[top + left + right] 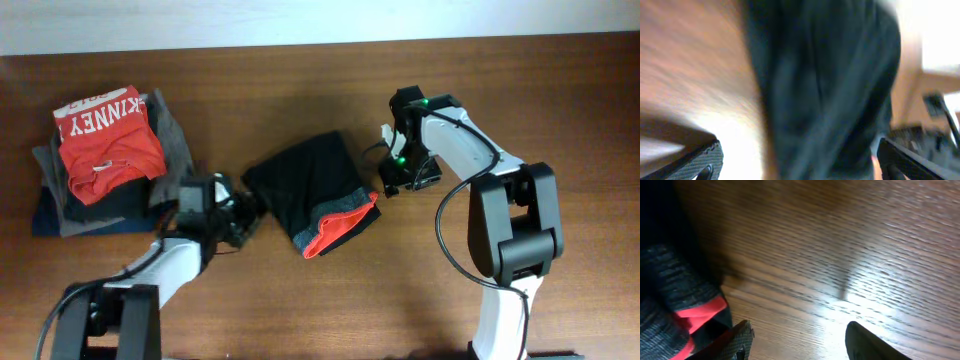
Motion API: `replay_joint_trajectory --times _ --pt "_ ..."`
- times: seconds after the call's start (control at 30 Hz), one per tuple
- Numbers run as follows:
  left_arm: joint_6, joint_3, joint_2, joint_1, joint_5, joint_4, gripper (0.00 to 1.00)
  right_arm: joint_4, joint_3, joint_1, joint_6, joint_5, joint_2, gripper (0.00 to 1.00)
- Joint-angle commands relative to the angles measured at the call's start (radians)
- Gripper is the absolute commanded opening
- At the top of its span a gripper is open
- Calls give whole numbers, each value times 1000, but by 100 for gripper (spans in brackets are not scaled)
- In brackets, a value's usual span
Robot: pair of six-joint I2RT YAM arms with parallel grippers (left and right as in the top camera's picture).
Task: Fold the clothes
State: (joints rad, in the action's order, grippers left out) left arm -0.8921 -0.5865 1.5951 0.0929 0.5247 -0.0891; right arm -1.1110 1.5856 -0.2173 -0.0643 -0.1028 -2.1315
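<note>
My left gripper grabs the folded black pants by the edge nearest the pile, away from the waistband, next, to lay the pants on top of the pile.
The black pants (310, 190) lie folded in a compact bundle at the table's middle, grey waistband with red-orange edge (340, 228) at the lower right. My left gripper (238, 215) is open at the bundle's left edge; its wrist view shows blurred black cloth (825, 85) filling the space between the wide-apart jaws (800, 162). My right gripper (398, 180) is open just right of the bundle, over bare wood; its wrist view shows the waistband (670, 310) at the left beside the jaws (797, 337), nothing between them.
A pile of folded garments stands at the far left: the red KINNEY T-shirt (108, 140) on top of grey and navy pieces (60, 215). Bare brown tabletop (300, 300) lies in front of the pants.
</note>
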Motion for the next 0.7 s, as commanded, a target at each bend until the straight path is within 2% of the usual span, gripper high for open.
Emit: replay_joint_trajectory --times 0.0,0.07,0.23,0.37,0.67 --pt "134 27 34 -79 -281 24 99 0 -3 2 -7 6 -14 64" --pt "194 26 50 -92 -281 -24 99 0 -3 2 -7 5 -14 64" --pt "206 26 99 -92 -271 -117 99 -2 -3 2 -7 5 -14 64" --pt "232 25 166 -92 -187 -249 99 -1 -3 2 -7 5 -14 65" --pt "231 -34 349 -81 -29 -349 96 -1 -3 2 -7 5 -14 64"
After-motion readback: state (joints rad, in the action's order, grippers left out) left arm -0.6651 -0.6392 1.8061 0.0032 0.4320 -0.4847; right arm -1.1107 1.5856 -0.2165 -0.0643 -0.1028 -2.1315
